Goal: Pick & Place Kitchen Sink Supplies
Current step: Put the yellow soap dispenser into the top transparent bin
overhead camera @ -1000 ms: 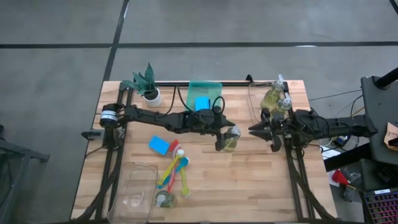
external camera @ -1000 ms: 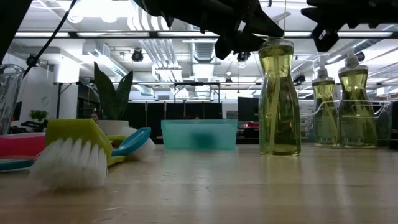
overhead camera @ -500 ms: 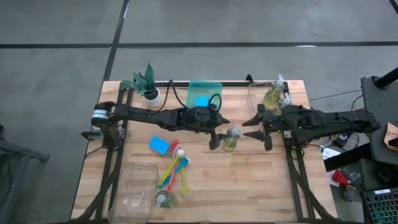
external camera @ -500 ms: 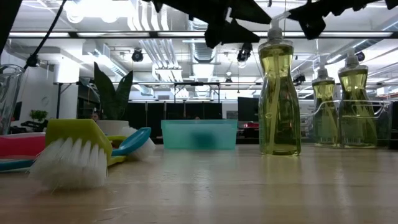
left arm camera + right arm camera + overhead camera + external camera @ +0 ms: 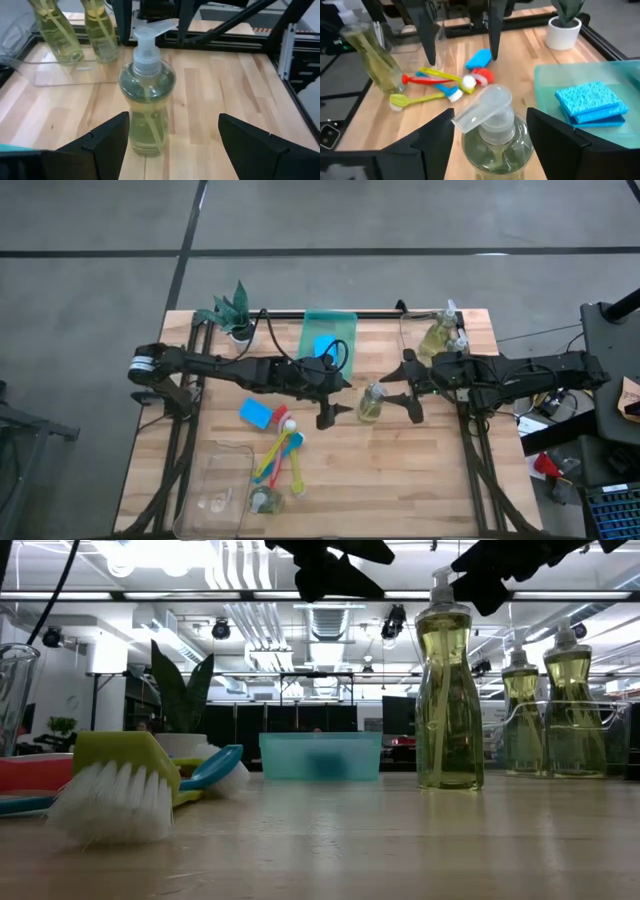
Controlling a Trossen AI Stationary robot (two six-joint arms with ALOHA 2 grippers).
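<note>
My right gripper will next grab the soap bottle by its pump collar [image 5: 374, 395] to move it into the clear tray.
A clear bottle of yellowish soap [image 5: 371, 403] stands upright on its base mid-table, with a clear pump on top [image 5: 487, 112]. My left gripper [image 5: 333, 406] is open and empty just left of it; the bottle shows ahead of that arm's fingers [image 5: 146, 95]. My right gripper [image 5: 401, 395] is open just right of it at pump height, its fingers [image 5: 422, 145] on either side of the pump, apart from it. A blue sponge [image 5: 256, 414] and several coloured brushes [image 5: 282, 455] lie on the table at the near left.
A green tray [image 5: 345, 320] at the far edge holds blue sponges [image 5: 592, 102]. Two more soap bottles [image 5: 443, 335] stand in a clear tray at the far right. A clear tray [image 5: 215, 480] lies at the near left, a bottle [image 5: 265, 500] beside it. A potted plant [image 5: 237, 315] stands far left.
My left gripper has drawn back from the bottle's top toward the table's left edge. The bottle stays upright where it was. My right gripper has gone toward the table's left edge, up to the bottle.
</note>
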